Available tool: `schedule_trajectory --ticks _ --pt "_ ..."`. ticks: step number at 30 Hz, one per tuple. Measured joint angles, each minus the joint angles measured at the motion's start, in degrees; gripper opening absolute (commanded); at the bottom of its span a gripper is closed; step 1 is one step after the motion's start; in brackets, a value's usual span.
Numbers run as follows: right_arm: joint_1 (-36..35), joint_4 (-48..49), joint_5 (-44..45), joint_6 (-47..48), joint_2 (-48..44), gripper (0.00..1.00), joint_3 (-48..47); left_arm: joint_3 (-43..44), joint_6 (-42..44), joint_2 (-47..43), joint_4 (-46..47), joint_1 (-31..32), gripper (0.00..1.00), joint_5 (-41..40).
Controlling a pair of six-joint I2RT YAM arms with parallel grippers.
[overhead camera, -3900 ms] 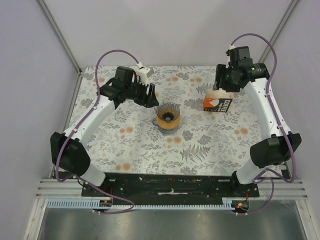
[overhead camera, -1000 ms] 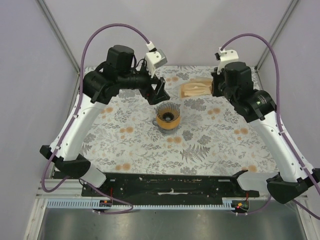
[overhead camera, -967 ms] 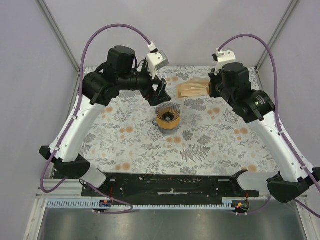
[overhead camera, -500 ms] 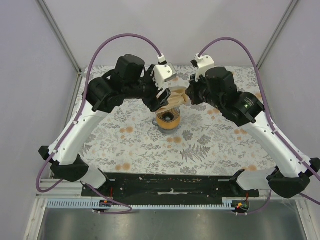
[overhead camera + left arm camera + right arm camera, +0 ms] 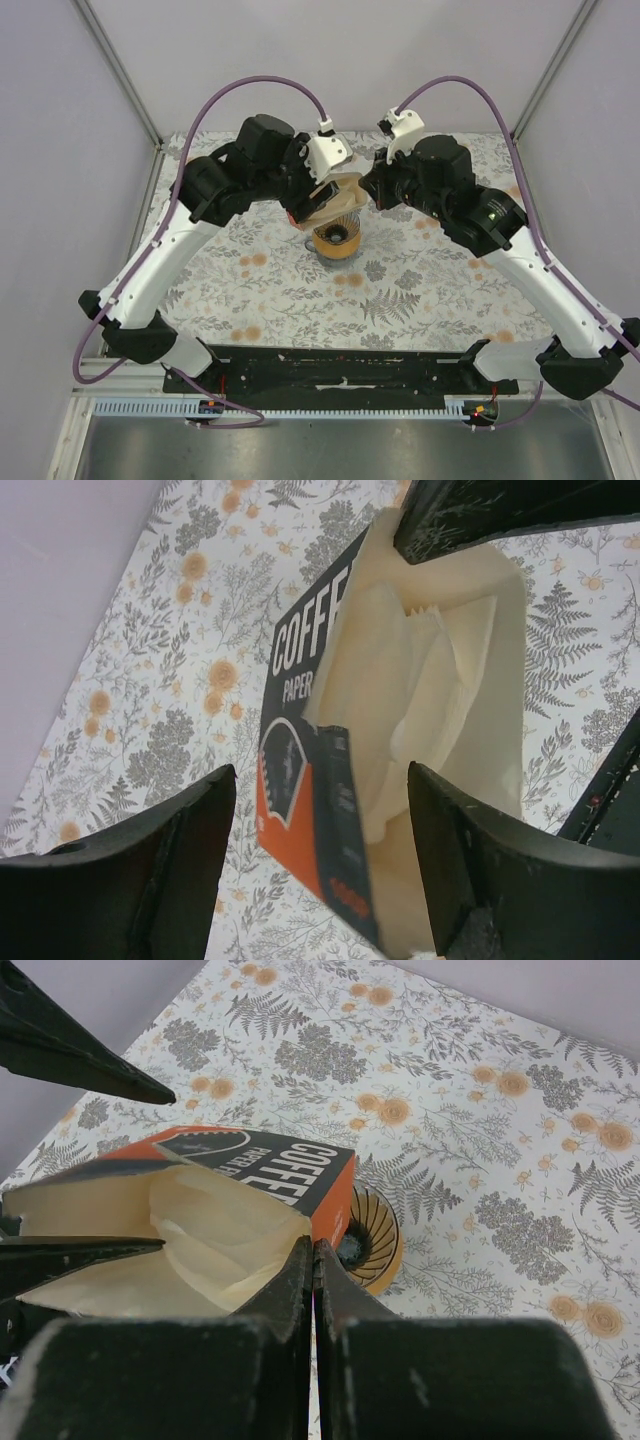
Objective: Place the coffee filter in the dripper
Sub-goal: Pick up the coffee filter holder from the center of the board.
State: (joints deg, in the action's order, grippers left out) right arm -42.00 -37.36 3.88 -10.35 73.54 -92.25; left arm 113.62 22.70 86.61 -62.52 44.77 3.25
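Observation:
I will take hold of the open carton by its side (image 5: 342, 815) with my left gripper, which leaves the carton's opening free for taking out a coffee filter.
The dripper (image 5: 337, 238), a dark wire cone basket, stands at mid table; in the right wrist view the dripper (image 5: 372, 1245) peeks out from under the carton. My right gripper (image 5: 313, 1252) is shut on the open edge of the orange and black COFFEE carton (image 5: 270, 1160), holding it in the air just above the dripper. White coffee filters (image 5: 420, 680) show inside the carton's mouth. My left gripper (image 5: 320, 880) is open at that mouth, one finger on the printed side and the other by the tan inner wall. It holds nothing.
In the top view both arms meet over the carton (image 5: 340, 195) behind the dripper. The floral tablecloth (image 5: 420, 290) covers the table, and grey walls close it in at the left, back and right.
Both arms have swung in toward the table's middle. The right gripper carried the carton from the back to just above the dripper, and the left gripper came up to its open mouth.

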Motion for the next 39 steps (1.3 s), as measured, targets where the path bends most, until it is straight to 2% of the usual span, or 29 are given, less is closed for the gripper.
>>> schedule_trajectory --ticks 4,12,21,26,27,29,31,35,39 --pt "-0.02 0.96 -0.33 0.63 -0.50 0.00 1.31 3.45 1.18 0.00 -2.16 -0.02 0.80 3.19" --pt "-0.02 3.28 -1.42 1.60 -3.15 0.00 4.28 10.91 2.78 -1.92 -6.97 0.00 0.86 14.82" --pt "-0.02 6.75 -4.61 2.75 -7.21 0.00 7.82 5.86 2.73 -4.33 -5.46 0.04 0.87 7.34" --pt "-0.02 8.00 -5.55 3.13 -7.89 0.00 8.68 2.84 2.71 -2.95 -5.31 0.04 0.73 7.15" --pt "-0.02 8.04 -5.60 3.17 -7.98 0.00 8.74 2.49 2.69 -2.86 -5.20 0.04 0.68 6.97" --pt "-0.02 8.87 -5.73 3.48 -8.46 0.00 9.73 1.75 2.71 -2.86 -5.03 0.04 0.53 6.43" --pt "-0.02 10.14 -6.03 3.82 -9.31 0.00 11.32 1.29 2.69 -2.86 -4.98 0.04 0.33 6.14" --pt "-0.02 11.82 -7.19 4.79 -10.78 0.00 13.79 0.31 2.95 -2.86 -4.92 0.02 0.03 5.46" --pt "0.00 14.34 -9.22 6.88 -11.78 0.00 16.06 0.07 3.10 -2.93 -5.11 0.04 0.02 4.55"
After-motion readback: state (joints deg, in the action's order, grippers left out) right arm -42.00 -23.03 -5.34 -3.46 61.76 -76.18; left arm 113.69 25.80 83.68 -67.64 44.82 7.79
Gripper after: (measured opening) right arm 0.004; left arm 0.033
